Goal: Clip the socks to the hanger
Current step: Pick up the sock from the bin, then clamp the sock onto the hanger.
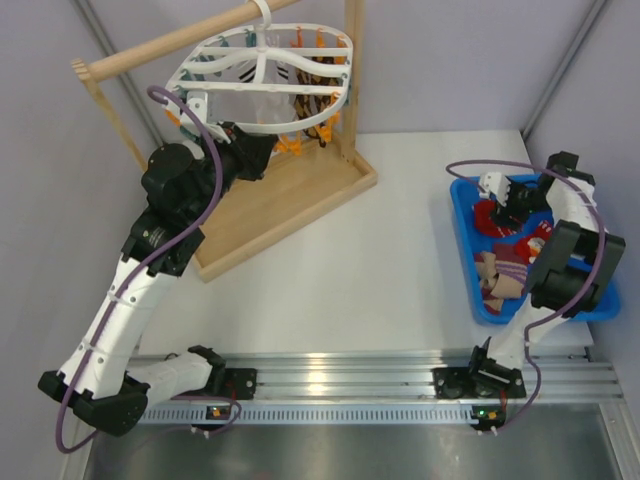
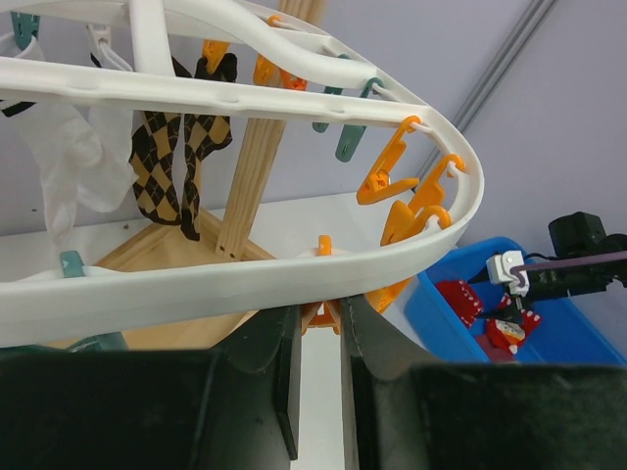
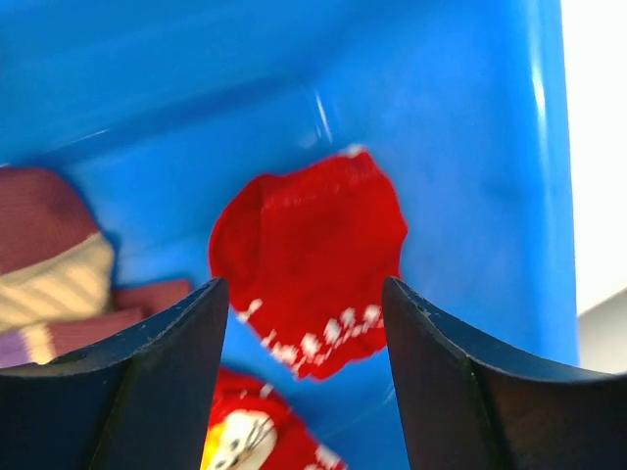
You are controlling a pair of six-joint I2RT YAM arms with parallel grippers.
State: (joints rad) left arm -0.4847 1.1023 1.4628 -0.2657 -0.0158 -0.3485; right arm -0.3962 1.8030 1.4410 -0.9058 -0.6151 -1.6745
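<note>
I should pinch the red sock with my right gripper just inside its plain end (image 1: 482,217) (image 3: 321,203), away from the white dots, so that end of the sock stays free to enter the orange clip.
The white oval hanger (image 1: 262,62) hangs from a wooden rod, with orange and teal clips under its rim (image 2: 196,284). My left gripper (image 1: 258,150) is under the hanger's near rim. In the left wrist view my left gripper (image 2: 319,325) is shut on an orange clip (image 2: 315,313). My right gripper (image 1: 497,200) is open and hovers over the blue tray (image 1: 462,250). In the right wrist view my right gripper (image 3: 304,286) is just above a red sock with white dots (image 3: 313,235). More socks, red and striped (image 1: 505,275), lie in the tray.
The wooden rod-and-tray rack (image 1: 290,200) stands at the back left and carries the hanger. A brown argyle sock (image 2: 171,166) and a white fabric piece (image 2: 69,166) hang from clips. Free orange clips (image 2: 387,171) dangle on the rim's right side.
</note>
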